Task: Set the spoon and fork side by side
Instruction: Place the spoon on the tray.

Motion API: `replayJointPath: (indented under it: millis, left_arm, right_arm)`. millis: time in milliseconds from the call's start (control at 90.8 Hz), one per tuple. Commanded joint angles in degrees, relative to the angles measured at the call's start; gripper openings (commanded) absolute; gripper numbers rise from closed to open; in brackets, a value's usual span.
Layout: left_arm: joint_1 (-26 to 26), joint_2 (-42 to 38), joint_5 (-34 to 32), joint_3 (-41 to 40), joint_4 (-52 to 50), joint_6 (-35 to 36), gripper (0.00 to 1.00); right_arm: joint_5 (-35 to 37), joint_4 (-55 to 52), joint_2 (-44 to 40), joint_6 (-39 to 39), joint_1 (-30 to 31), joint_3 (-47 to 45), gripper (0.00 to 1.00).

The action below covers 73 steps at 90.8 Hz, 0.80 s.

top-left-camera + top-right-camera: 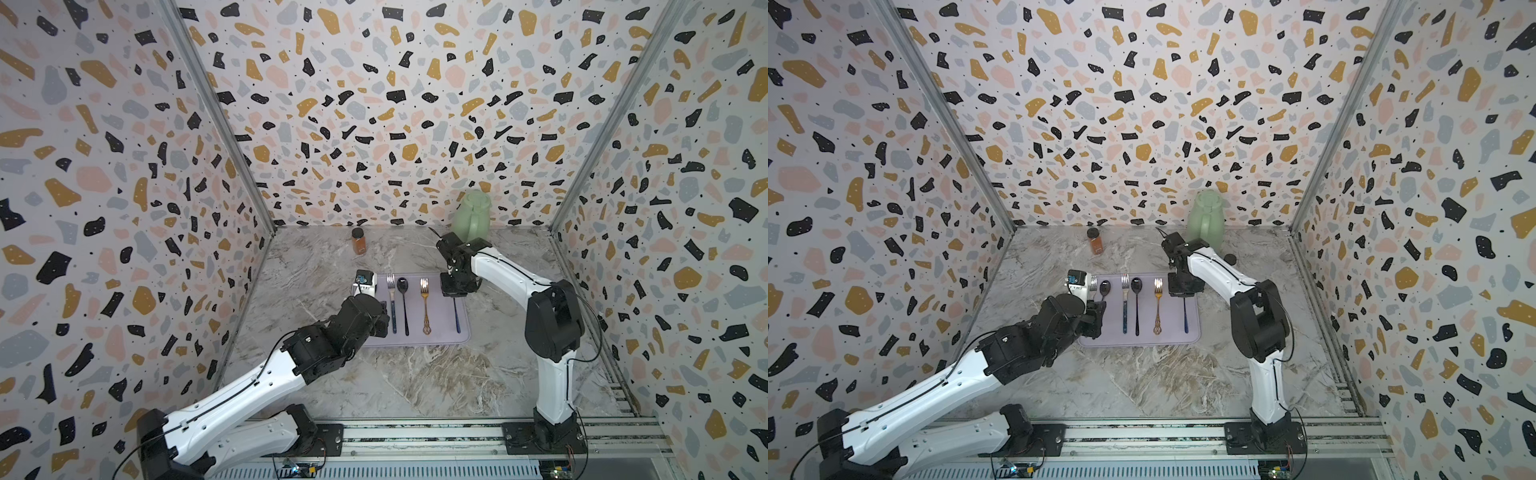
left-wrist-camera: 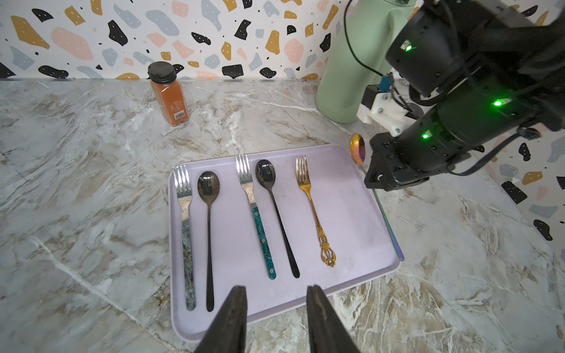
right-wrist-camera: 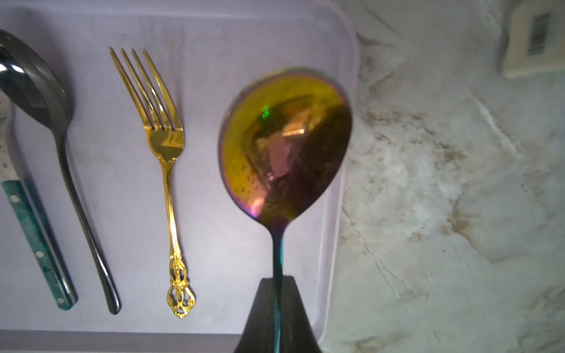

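The spoon's bowl is still high above the flat part of the tray and would fall if let go now, so before release my right gripper must lower the spoon about 6 cm to the flat part of the tray beside the gold fork (image 1: 425, 303).
A lilac tray (image 1: 440, 328) holds a gold fork (image 1: 425, 303) to the right of two fork-and-spoon pairs. My right gripper (image 3: 277, 279) is shut on the thin handle of an iridescent spoon (image 3: 284, 143). The spoon's bowl hangs above the tray's right edge, beside the gold fork (image 3: 168, 183). In the left wrist view the spoon (image 2: 357, 149) slants, with its handle end down by the tray's rim (image 2: 394, 269); I cannot tell whether it touches. My left gripper (image 2: 276, 288) stands open over the tray's near edge, holding nothing.
On the tray lie a grey-handled fork (image 2: 186, 232) with a black spoon (image 2: 208, 232), and a teal-handled fork (image 2: 258, 223) with another black spoon (image 2: 275, 207). An orange spice bottle (image 1: 358, 241) and a green jug (image 1: 471, 216) stand by the back wall.
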Motion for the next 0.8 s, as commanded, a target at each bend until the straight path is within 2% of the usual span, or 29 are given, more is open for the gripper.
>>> replayJointPath:
  millis: [0,264,793]
  left_arm:
    - [0.1,-0.6,-1.7,0.2,-0.6,1.1,0.36]
    - [0.1,0.2,-2.7,0.4,-0.3,1.3,0.37]
    - [0.1,2.0,-2.7,0.3,0.6,0.8,0.37]
  right_arm:
    - [0.2,-2.5,2.3,-0.7,-0.2,4.1,0.04]
    - [-1.2,-2.4,8.6,-0.6,-0.2,7.9,0.04]
    - [-3.8,0.8,9.9,3.8,2.0,6.2,0.09]
